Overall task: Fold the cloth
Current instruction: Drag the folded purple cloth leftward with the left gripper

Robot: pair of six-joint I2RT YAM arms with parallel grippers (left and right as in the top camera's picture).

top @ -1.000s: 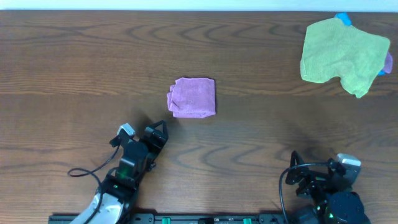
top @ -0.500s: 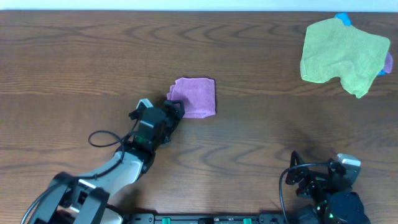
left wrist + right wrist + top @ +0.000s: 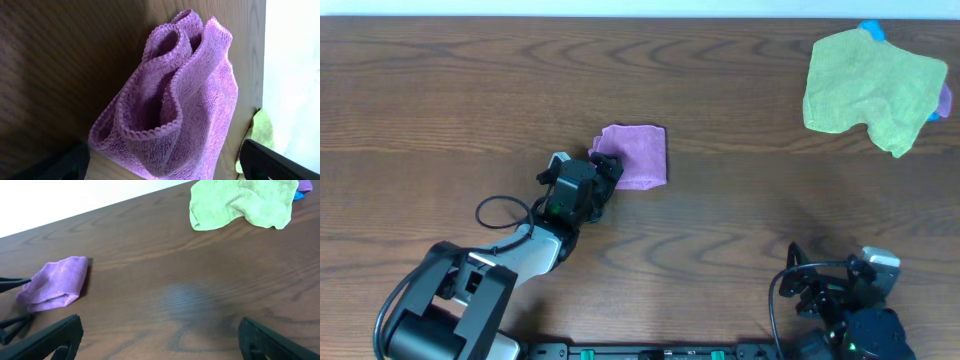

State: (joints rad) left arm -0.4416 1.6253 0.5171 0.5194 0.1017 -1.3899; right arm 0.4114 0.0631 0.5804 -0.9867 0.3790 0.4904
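Observation:
The left gripper should next take the purple cloth by its near corner (image 3: 154, 151), with the fingers across all the looped edges. Then it can set the cloth aside still folded.
The purple cloth (image 3: 638, 154) lies folded in a small bundle near the middle of the table. In the left wrist view it (image 3: 195, 105) fills the middle of the frame, its scalloped edges bunched in loops. My left gripper (image 3: 605, 170) is open at the cloth's near-left corner, one dark finger on each side of the bundle (image 3: 162, 170). The cloth also shows at the left in the right wrist view (image 3: 52, 284). My right gripper (image 3: 840, 280) is open and empty at the front right, over bare wood (image 3: 160, 340).
A larger light-green cloth (image 3: 873, 85) lies crumpled at the back right, over something blue (image 3: 872, 30) and a purple bit (image 3: 945, 100). It also shows in the right wrist view (image 3: 245, 202). A black cable (image 3: 495, 212) loops beside the left arm.
My left arm has reached forward from the front edge to the purple cloth's near-left corner. The cloth and my right arm have not moved.

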